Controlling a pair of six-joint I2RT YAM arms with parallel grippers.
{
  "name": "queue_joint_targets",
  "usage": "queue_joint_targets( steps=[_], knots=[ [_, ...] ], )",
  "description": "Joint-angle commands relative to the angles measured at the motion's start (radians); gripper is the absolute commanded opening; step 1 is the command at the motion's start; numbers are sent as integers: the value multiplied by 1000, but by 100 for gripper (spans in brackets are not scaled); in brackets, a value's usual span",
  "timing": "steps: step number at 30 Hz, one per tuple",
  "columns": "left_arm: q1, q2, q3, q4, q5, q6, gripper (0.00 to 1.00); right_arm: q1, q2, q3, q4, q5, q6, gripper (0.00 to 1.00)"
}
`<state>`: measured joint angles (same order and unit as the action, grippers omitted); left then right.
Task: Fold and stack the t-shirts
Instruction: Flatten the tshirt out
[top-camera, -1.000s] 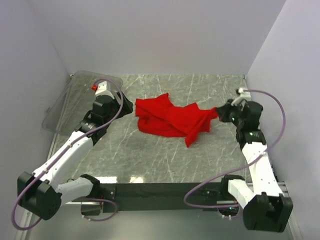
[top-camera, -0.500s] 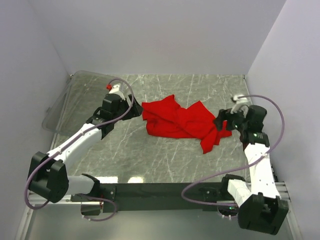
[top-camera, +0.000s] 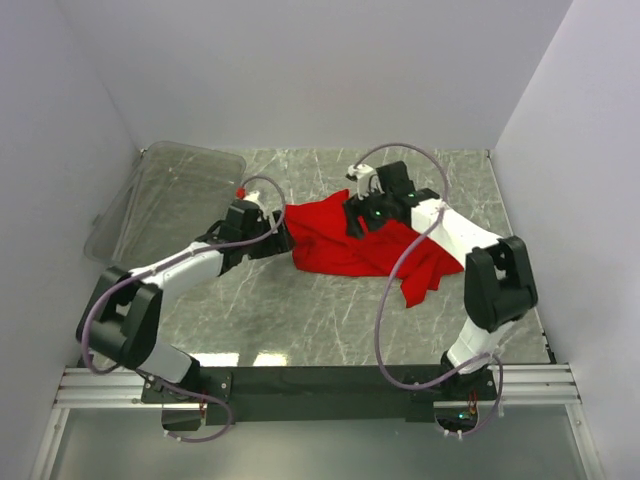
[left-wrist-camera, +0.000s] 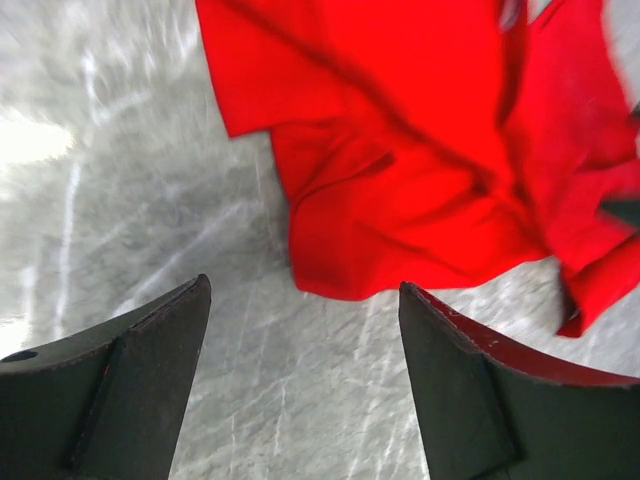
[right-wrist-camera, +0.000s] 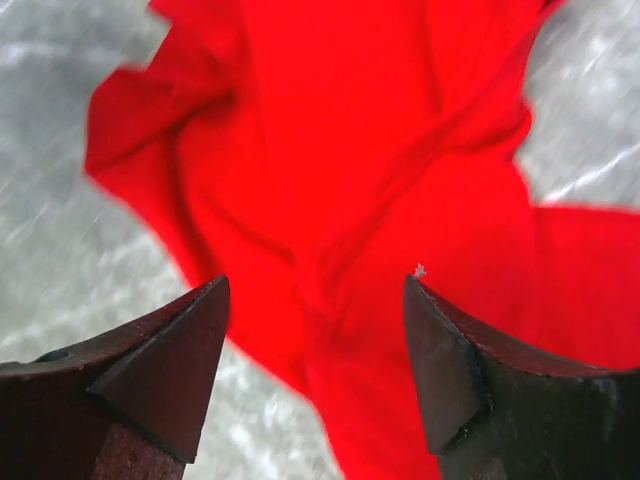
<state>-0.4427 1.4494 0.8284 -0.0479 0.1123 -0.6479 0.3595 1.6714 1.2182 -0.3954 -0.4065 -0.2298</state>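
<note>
I will grab the crumpled red t-shirt's bin-side edge (top-camera: 297, 260) (left-wrist-camera: 320, 258) next with my left gripper. Both grippers should then stretch the t-shirt between them to flatten it.
A crumpled bright red t-shirt (top-camera: 330, 245) lies in a heap at the middle of the marble table, one part trailing toward the front right. My left gripper (top-camera: 285, 237) is open at the shirt's left edge, low over bare table. In the left wrist view the t-shirt (left-wrist-camera: 400, 140) lies just ahead of the gripper (left-wrist-camera: 305, 295), nothing between the fingers. My right gripper (top-camera: 355, 222) hovers open over the top of the heap. From the right wrist the red t-shirt (right-wrist-camera: 350, 150) fills the view under the gripper (right-wrist-camera: 315, 285), whose fingers stand apart above it.
A clear plastic bin (top-camera: 165, 205) sits tilted at the back left against the wall. White walls close in the table on three sides. The black rail with the arm bases (top-camera: 320, 380) runs along the near edge.
The right gripper let go of the shirt's right end and swung left over the heap. The left gripper moved right to the shirt's left edge. The shirt shifted slightly right and slumped.
</note>
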Motion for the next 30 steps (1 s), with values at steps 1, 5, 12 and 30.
queue_joint_targets(
  steps=[1, 5, 12, 30],
  knots=[
    [-33, 78, 29, 69, 32, -4, 81, 47, 63, 110, 15, 121, 33, 77],
    [-48, 175, 90, 76, 35, -10, 79, 52, 149, 191, -11, 182, 75, 76],
    [-74, 327, 221, 10, -17, 31, 73, 73, 209, 199, -28, 210, 102, 75],
    [-76, 408, 275, 28, 43, 62, 23, 59, 274, 250, -59, 164, 164, 0]
  ],
)
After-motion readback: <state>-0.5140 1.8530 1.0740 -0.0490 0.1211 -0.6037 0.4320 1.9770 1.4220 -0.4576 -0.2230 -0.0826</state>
